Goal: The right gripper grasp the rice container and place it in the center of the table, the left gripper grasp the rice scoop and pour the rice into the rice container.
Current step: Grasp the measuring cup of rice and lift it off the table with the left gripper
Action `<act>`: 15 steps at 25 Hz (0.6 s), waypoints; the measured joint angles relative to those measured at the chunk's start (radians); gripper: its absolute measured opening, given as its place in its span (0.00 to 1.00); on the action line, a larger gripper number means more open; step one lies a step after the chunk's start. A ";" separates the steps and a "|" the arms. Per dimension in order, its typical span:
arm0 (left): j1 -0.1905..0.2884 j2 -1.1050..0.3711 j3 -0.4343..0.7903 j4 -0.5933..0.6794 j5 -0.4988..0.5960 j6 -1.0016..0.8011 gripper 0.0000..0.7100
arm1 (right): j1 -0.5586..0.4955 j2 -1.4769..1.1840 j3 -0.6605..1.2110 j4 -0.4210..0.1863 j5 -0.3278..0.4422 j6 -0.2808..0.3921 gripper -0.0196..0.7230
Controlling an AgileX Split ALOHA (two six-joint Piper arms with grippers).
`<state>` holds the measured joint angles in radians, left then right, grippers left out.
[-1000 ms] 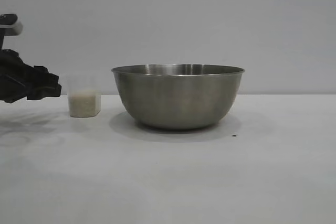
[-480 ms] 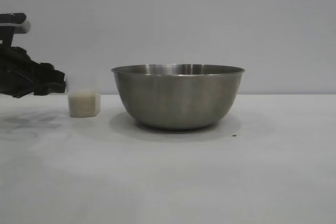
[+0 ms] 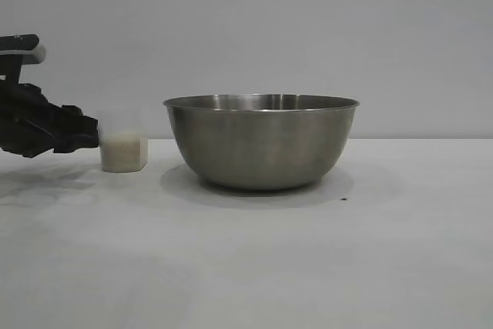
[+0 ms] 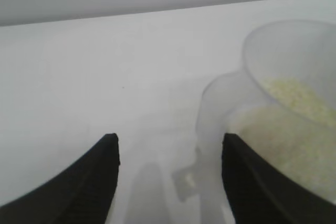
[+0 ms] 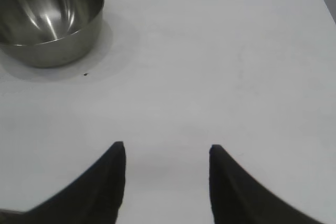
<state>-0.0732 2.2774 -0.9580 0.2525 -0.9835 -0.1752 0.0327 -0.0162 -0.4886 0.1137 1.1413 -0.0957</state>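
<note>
Loose rice (image 3: 124,152) in the open cup could spill. My left gripper next needs to grab the rice scoop by its handle so that it can pour the rice.
The rice container (image 3: 262,144), a big steel bowl, stands in the middle of the white table (image 3: 323,267). Left of it stands the rice scoop (image 3: 123,150), a small clear cup roughly half full of rice (image 3: 122,144). My left gripper (image 3: 94,133) is just left of the scoop, its tip almost at the cup's wall. In the left wrist view the left gripper (image 4: 169,139) is open, and the edge of the scoop's cup (image 4: 209,129) shows between its fingers, close to one finger (image 4: 239,177). Nothing is gripped. My right gripper (image 5: 167,148) is open over bare table, well away from the rice container (image 5: 47,19).
A small dark speck (image 3: 343,199) lies on the table by the bowl's right side. The table's rounded far corner (image 5: 321,1) shows in the right wrist view. A plain grey wall (image 3: 308,28) stands behind.
The left gripper has moved right, closing in on the scoop, and has dipped slightly. Bowl and scoop have not moved.
</note>
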 joint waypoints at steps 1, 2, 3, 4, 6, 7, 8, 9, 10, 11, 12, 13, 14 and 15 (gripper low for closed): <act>0.000 0.004 -0.007 0.002 -0.002 -0.004 0.53 | 0.000 0.000 0.000 0.000 0.000 0.000 0.45; 0.000 0.008 -0.010 0.001 -0.004 -0.006 0.53 | 0.000 0.000 0.000 0.000 0.000 0.000 0.45; 0.000 0.010 -0.014 0.001 -0.008 -0.008 0.53 | 0.000 0.000 0.000 0.000 0.000 0.000 0.45; 0.000 0.010 -0.014 0.001 -0.012 -0.010 0.53 | 0.000 0.000 0.000 0.000 0.000 0.000 0.45; 0.000 0.011 -0.014 0.001 -0.018 -0.012 0.53 | 0.000 0.000 0.000 0.000 0.000 0.000 0.45; 0.000 0.011 -0.014 0.001 -0.020 -0.012 0.53 | 0.000 0.000 0.000 0.000 0.000 0.000 0.45; 0.000 0.012 -0.014 0.001 -0.020 -0.012 0.53 | 0.000 0.000 0.000 0.000 0.000 0.000 0.45; 0.000 0.012 -0.014 0.001 -0.022 -0.012 0.53 | 0.000 0.000 0.000 0.000 0.000 0.000 0.45; 0.000 0.012 -0.014 0.001 -0.026 -0.012 0.53 | 0.000 0.000 0.000 0.000 0.000 0.000 0.45; 0.000 0.013 -0.014 0.001 -0.033 -0.012 0.53 | 0.000 0.000 0.000 0.000 0.000 0.000 0.45; 0.000 0.014 -0.014 -0.001 -0.042 -0.012 0.53 | 0.000 0.000 0.000 0.000 0.000 0.000 0.45; 0.000 0.014 -0.014 -0.004 -0.047 -0.013 0.53 | 0.000 0.000 0.000 0.000 0.000 0.000 0.45; 0.000 0.014 -0.014 -0.006 -0.049 -0.016 0.53 | 0.000 0.000 0.000 0.000 0.000 0.000 0.45; 0.000 0.014 -0.014 -0.005 -0.049 -0.021 0.53 | 0.000 0.000 0.000 0.000 0.000 0.000 0.45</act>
<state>-0.0732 2.2918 -0.9719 0.2472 -1.0324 -0.1960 0.0327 -0.0162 -0.4886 0.1137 1.1413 -0.0957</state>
